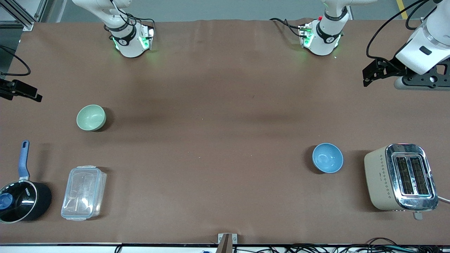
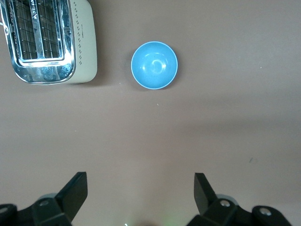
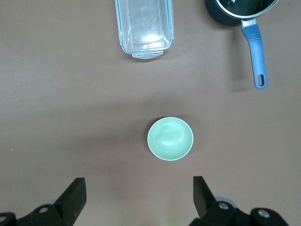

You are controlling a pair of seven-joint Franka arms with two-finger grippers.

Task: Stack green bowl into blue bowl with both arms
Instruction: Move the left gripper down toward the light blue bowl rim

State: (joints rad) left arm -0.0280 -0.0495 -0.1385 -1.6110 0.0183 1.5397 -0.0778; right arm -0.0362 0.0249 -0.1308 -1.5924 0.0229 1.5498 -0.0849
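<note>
Next, my left gripper grabs the blue bowl by its rim (image 1: 327, 143), to bring it over for stacking the green bowl (image 1: 91, 117) into it.
The green bowl (image 1: 91, 117) sits upright and empty on the brown table toward the right arm's end. It also shows in the right wrist view (image 3: 170, 138). The blue bowl (image 1: 327, 158) sits upright and empty toward the left arm's end, nearer to the front camera, and shows in the left wrist view (image 2: 154, 65). My left gripper (image 1: 368, 76) is open and empty, up in the air over the table's left-arm end; its jaws stand wide apart (image 2: 140, 193). My right gripper (image 1: 35, 96) is open and empty, up over the right-arm end (image 3: 139, 195).
A cream and chrome toaster (image 1: 400, 177) stands beside the blue bowl at the left arm's end. A clear plastic container (image 1: 83, 193) and a black saucepan with a blue handle (image 1: 21, 202) lie nearer to the front camera than the green bowl.
</note>
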